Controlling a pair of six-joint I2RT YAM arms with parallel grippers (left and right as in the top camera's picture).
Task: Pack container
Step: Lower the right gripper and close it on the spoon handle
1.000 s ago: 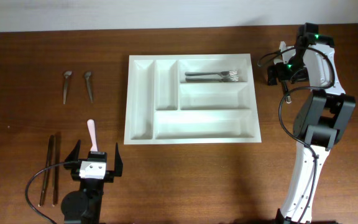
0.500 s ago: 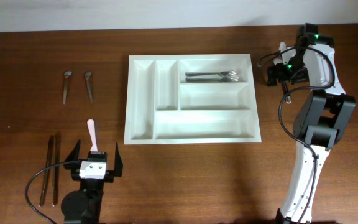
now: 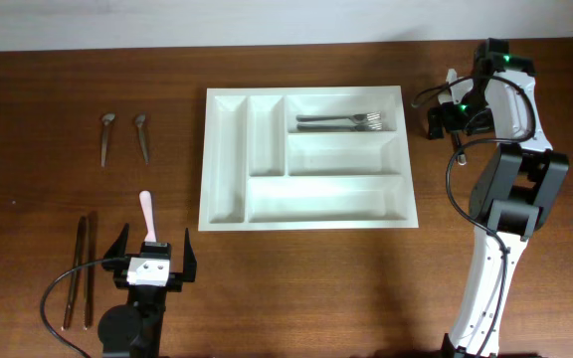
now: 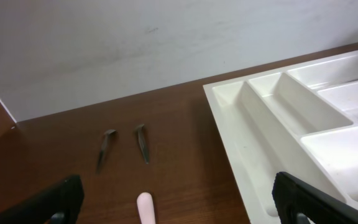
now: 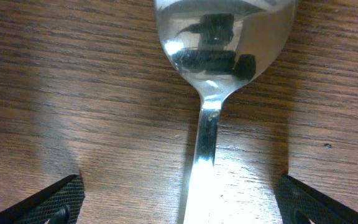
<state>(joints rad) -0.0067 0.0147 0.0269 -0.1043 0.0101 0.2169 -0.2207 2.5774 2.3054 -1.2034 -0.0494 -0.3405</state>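
Observation:
The spoon has its narrow handle [image 5: 200,185] between the open fingers and closing would catch the spoon, so it is now time for my right gripper to close.
The container [image 3: 326,199] is a white tray with several compartments in the middle of the table; it also shows at the right in the left wrist view [image 4: 272,106]. Two metal forks [image 3: 341,122] lie in its top right compartment. My left gripper [image 3: 153,249] stands open near the front left, with the end of a pink handle [image 3: 146,211] between its fingers [image 4: 145,208]. My right gripper [image 3: 452,114] hangs open low over the table right of the tray. A metal spoon [image 5: 207,93] lies on the wood between its open fingers [image 5: 61,199], untouched.
Two small metal spoons [image 3: 106,136] [image 3: 142,136] lie at the far left, seen too in the left wrist view [image 4: 106,148]. Two thin dark utensils [image 3: 80,273] lie left of the left arm. A white wall [image 4: 135,43] runs along the table's back edge.

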